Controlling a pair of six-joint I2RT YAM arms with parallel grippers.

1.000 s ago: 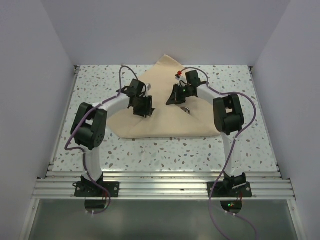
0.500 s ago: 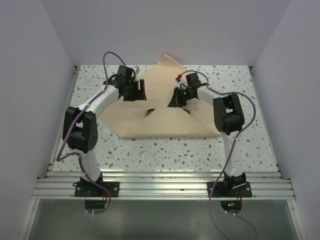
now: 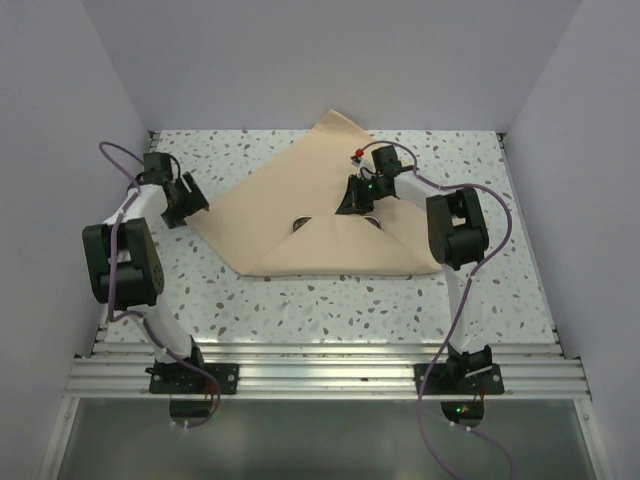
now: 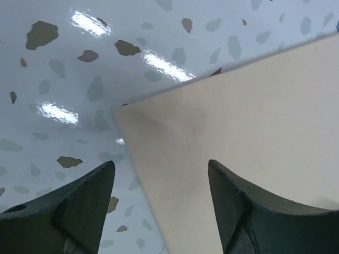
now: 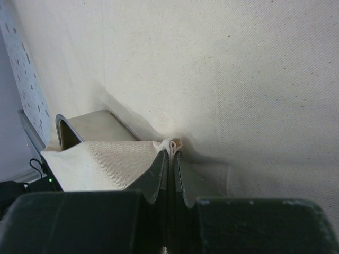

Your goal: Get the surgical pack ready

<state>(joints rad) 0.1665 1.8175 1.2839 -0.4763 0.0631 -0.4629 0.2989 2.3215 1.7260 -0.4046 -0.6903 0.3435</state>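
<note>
The rest of the tan wrap sheet (image 3: 300, 185) should stay free to fold over the steel tray, so the robot's left gripper next needs to grab the sheet by its outlying corner (image 3: 196, 217).
The tan wrap sheet (image 3: 300, 185) lies on the speckled table, its near flap folded up over the middle. Bits of the steel tray (image 3: 298, 224) peek out at the fold's edge; the instruments and gauze are hidden. My left gripper (image 3: 190, 205) is open and empty over the sheet's left corner (image 4: 119, 109), one finger above the table and one above the cloth (image 4: 254, 116). My right gripper (image 3: 358, 200) is shut on a pinched fold of the wrap (image 5: 170, 144) near the pack's middle. The tray's rim (image 5: 61, 127) shows just left of that fold.
White walls close in the table on the left, back and right. An aluminium rail (image 3: 320, 375) runs along the near edge by the arm bases. Purple cables loop off both arms.
My left arm has swung from the middle of the wrap out to its left corner. The right gripper has stayed shut on the fold.
</note>
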